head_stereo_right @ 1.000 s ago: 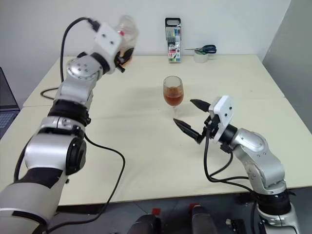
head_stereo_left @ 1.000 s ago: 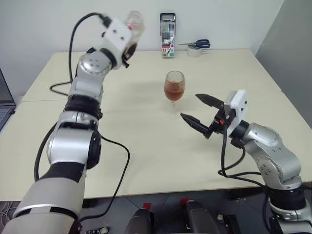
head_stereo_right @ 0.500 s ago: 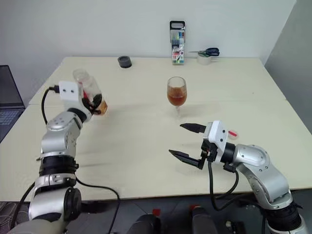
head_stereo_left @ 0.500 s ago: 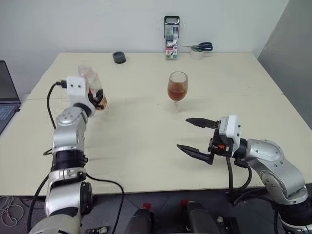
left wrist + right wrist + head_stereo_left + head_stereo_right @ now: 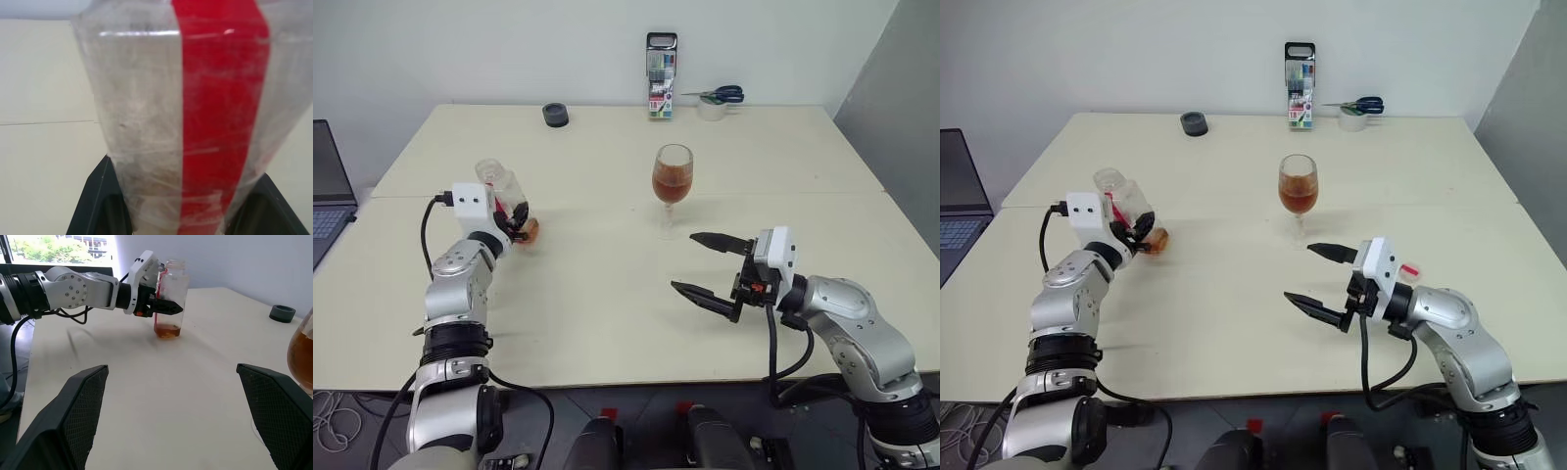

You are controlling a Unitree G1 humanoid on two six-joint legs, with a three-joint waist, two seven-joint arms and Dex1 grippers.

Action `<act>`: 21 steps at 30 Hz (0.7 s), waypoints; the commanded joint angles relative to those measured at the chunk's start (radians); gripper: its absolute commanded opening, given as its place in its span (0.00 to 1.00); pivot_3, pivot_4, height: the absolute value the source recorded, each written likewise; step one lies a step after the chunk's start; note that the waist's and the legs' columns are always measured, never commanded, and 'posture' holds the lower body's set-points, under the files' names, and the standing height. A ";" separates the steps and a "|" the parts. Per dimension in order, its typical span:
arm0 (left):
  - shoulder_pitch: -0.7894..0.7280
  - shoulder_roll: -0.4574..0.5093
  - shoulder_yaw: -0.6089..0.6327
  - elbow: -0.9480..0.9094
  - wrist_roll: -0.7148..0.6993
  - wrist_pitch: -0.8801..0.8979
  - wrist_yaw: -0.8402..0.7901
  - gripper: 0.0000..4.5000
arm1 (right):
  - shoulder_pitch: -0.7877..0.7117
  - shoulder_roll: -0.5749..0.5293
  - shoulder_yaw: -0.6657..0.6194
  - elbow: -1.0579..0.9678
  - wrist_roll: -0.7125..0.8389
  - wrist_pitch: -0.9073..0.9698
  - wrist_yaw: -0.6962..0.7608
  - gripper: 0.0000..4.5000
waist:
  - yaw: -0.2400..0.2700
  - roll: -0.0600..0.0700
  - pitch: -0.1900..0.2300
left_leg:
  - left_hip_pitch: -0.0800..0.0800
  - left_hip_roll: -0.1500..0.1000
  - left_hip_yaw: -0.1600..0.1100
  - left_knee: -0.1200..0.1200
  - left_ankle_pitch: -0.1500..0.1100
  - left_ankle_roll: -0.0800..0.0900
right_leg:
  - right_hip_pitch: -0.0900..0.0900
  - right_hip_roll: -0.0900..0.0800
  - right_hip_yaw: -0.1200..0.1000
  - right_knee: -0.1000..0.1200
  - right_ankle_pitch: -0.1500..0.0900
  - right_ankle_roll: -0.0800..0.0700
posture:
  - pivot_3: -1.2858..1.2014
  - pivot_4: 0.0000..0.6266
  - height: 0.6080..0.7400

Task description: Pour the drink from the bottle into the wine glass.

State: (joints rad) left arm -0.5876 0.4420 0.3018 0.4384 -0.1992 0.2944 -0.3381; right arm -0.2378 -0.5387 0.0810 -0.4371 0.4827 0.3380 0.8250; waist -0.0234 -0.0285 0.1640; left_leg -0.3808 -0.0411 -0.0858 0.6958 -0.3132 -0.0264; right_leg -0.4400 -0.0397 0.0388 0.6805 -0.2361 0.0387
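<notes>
My left gripper releases the bottle next, since the bottle's amber base (image 5: 530,232) sits down at the table and the bottle would stand.
The bottle (image 5: 505,199) is a small clear one with a red strip, and a little amber drink (image 5: 167,331) lies in its bottom. My left gripper (image 5: 520,224) is shut on its lower body at the table's left side. The bottle stands nearly upright with its base at the tabletop; I cannot tell whether it rests there. The wine glass (image 5: 672,177) stands upright at the table's middle, its bowl about half full of amber drink. My right gripper (image 5: 683,261) hovers open and holds nothing, in front of the glass and slightly to its right.
A roll of black tape (image 5: 555,115) lies at the back of the table. A marker pack (image 5: 661,88) stands at the back edge, with scissors on a tape roll (image 5: 710,99) beside it. A laptop (image 5: 325,186) sits off the left edge.
My left arm has come down and to the left with the bottle, from raised high near the back to table level, and the bottle has turned upright. The right gripper stays open and dipped slightly.
</notes>
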 commanded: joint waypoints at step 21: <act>0.247 -0.006 0.027 -0.365 -0.059 0.168 0.065 0.99 | 0.148 0.021 -0.058 -0.059 -0.087 0.088 -0.234 1.00 | -0.001 0.000 0.000 | 0.000 0.001 0.000 -0.001 0.000 0.000 | 0.000 -0.002 0.001 -0.001 0.000 0.000 | 0.52 0.24 1.00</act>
State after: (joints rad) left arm -0.3536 0.4355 0.3093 0.1719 -0.2385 0.4339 -0.2876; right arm -0.0936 -0.5318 0.0689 -0.4715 0.4209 0.4088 0.6664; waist -0.0242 -0.0285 0.1639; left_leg -0.3810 -0.0404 -0.0861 0.6950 -0.3137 -0.0267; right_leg -0.4401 -0.0413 0.0399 0.6802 -0.2362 0.0387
